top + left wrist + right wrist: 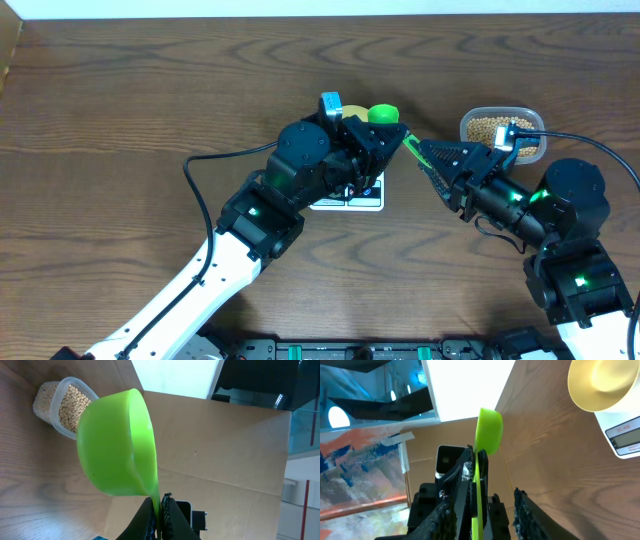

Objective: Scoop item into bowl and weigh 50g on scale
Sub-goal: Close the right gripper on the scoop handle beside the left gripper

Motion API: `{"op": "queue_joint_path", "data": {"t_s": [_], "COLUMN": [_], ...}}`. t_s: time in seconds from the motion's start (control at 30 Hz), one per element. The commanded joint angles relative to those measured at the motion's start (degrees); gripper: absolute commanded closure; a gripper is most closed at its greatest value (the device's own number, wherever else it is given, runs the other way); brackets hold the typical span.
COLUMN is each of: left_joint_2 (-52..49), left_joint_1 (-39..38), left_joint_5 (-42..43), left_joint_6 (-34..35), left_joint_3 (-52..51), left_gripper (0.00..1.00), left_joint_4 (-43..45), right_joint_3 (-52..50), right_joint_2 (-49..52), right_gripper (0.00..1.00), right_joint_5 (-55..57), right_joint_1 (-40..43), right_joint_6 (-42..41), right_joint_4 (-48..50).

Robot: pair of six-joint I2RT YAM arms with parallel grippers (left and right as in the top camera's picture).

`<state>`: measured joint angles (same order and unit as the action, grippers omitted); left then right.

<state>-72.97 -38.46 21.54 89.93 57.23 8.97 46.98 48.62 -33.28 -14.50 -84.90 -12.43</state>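
Note:
I need to scoop beans into the bowl. My right gripper should next grab the green scoop (383, 113) by its handle's loose end (421, 156), which leaves the cup free.
My left gripper (161, 510) is shut on the thin handle of a bright green scoop (117, 442). It holds the scoop (383, 113) up on its edge above the table's middle. My right gripper (482, 500) is open, with the scoop handle (479, 485) standing between its spread fingers and touching neither. In the overhead view the right gripper (428, 165) sits just right of the left gripper (395, 135). The pale yellow bowl (605, 382) rests on the white scale (625, 430). The beans (75, 402) fill a clear tub. The scoop's inside is mostly hidden.
The clear tub (500, 128) stands on the wooden table at the right, just behind my right arm. My left arm covers most of the scale (350, 197) in the overhead view. A cardboard wall (225, 450) stands beyond the table edge.

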Motion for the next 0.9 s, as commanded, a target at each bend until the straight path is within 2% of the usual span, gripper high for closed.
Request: {"op": "queue_joint_path", "data": {"t_s": [0.0, 0.87], "left_joint_2": [-0.33, -0.33], "left_joint_1": [-0.04, -0.63], "left_joint_5": [1.07, 1.73], "left_joint_6": [-1.4, -1.36], "left_joint_3": [1.03, 1.03], "left_gripper": [0.93, 0.93], "left_joint_4": [0.22, 0.66], "right_joint_3": [1.07, 1.07], "right_joint_2": [-0.15, 3.41], "right_gripper": [0.6, 0.68], "right_joint_5": [1.73, -1.03], "right_joint_1": [-0.17, -0.2], "right_joint_6": [0.96, -2.95], "right_joint_4": [0.11, 5.99]}}
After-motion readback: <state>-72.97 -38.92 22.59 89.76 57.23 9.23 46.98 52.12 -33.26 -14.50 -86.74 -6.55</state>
